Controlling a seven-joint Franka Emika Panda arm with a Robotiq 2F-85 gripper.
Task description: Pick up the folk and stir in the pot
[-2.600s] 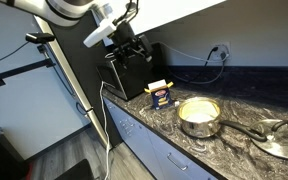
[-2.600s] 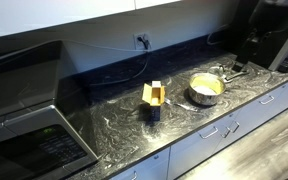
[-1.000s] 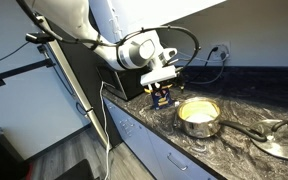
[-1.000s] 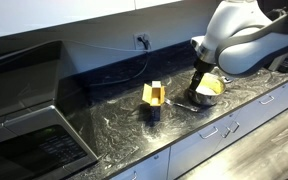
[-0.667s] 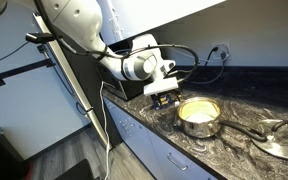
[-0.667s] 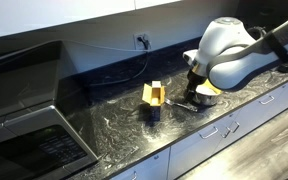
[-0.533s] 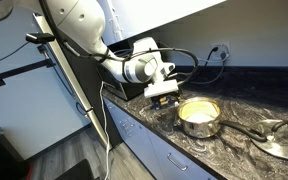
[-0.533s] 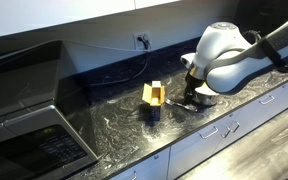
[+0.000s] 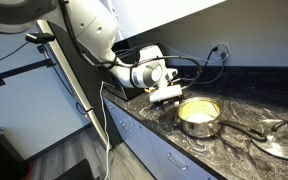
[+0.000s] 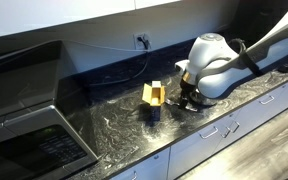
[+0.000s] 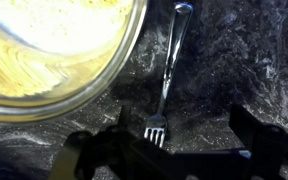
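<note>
The gripper grabs the fork [image 11: 166, 72] across its neck next, so that the fork's tines are free to stir.
In the wrist view a steel fork [image 11: 166, 72] lies flat on the dark marbled counter, tines toward me, just right of the pot [image 11: 54, 50], whose inside is pale yellow. My gripper [image 11: 184, 132] is open and empty. Its fingers hang low over the counter with the fork's tines between them, nearer one finger. In an exterior view the gripper [image 9: 167, 98] is down at the counter beside the steel pot [image 9: 199, 116] with its long handle. In the other exterior view the gripper [image 10: 189, 98] and arm hide most of the pot.
A yellow and blue box [image 10: 154, 99] stands next to the gripper. A glass lid [image 9: 282, 140] with a metal rim lies beyond the pot. A black appliance [image 9: 124, 75] stands behind the arm. A microwave [image 10: 29, 125] sits at the far end. The counter's front edge [image 9: 149, 125] is close.
The arm swung in from up by the black appliance and came down to the counter beside the pot. In the last half second the gripper dropped a little lower over the fork.
</note>
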